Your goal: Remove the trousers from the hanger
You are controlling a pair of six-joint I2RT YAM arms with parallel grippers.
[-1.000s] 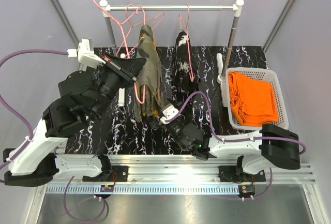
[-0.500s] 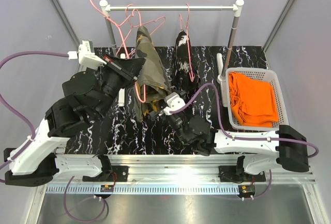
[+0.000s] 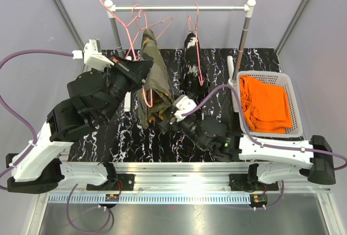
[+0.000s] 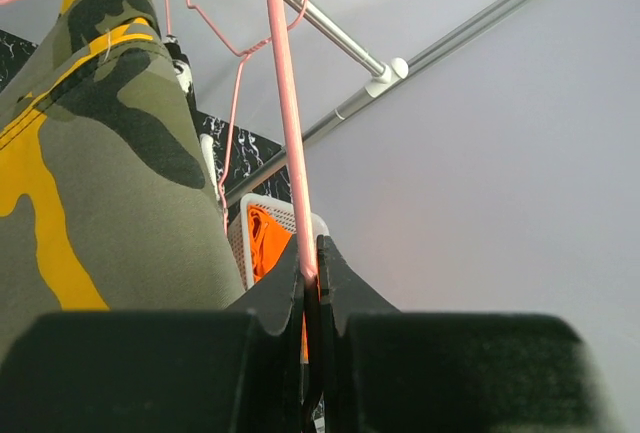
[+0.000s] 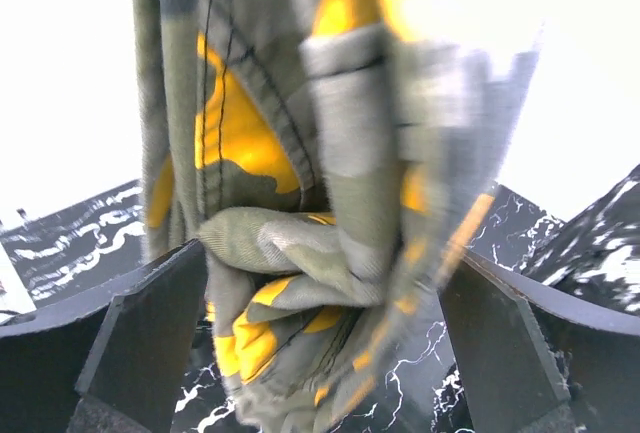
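Next, the right gripper grabs the camouflage trousers' top fold rather than the wire, to pull the trousers off the hanger.
The camouflage trousers (image 3: 154,80) hang over a pink hanger (image 3: 146,98) that is off the rail, tilted to the left. My left gripper (image 3: 143,76) is shut on that hanger's wire (image 4: 290,153), with the camouflage cloth (image 4: 90,153) just to its left. My right gripper (image 3: 165,116) is open at the trousers' lower end. In the right wrist view the bunched cloth (image 5: 300,283) sits between the wide-apart fingers (image 5: 150,333). The black trousers with white splotches (image 3: 192,64) hang on a pink hanger from the rail (image 3: 217,8). The orange trousers (image 3: 265,105) lie in the basket.
A white basket (image 3: 290,91) stands at the right of the black marbled table (image 3: 217,61). One empty pink hanger (image 3: 133,26) hangs at the rail's left end. The rack's posts (image 3: 245,34) stand at the back.
My right gripper has moved forward and up to the lower end of the camouflage trousers, which is now bunched between its fingers. The left gripper has lowered the hanger slightly.
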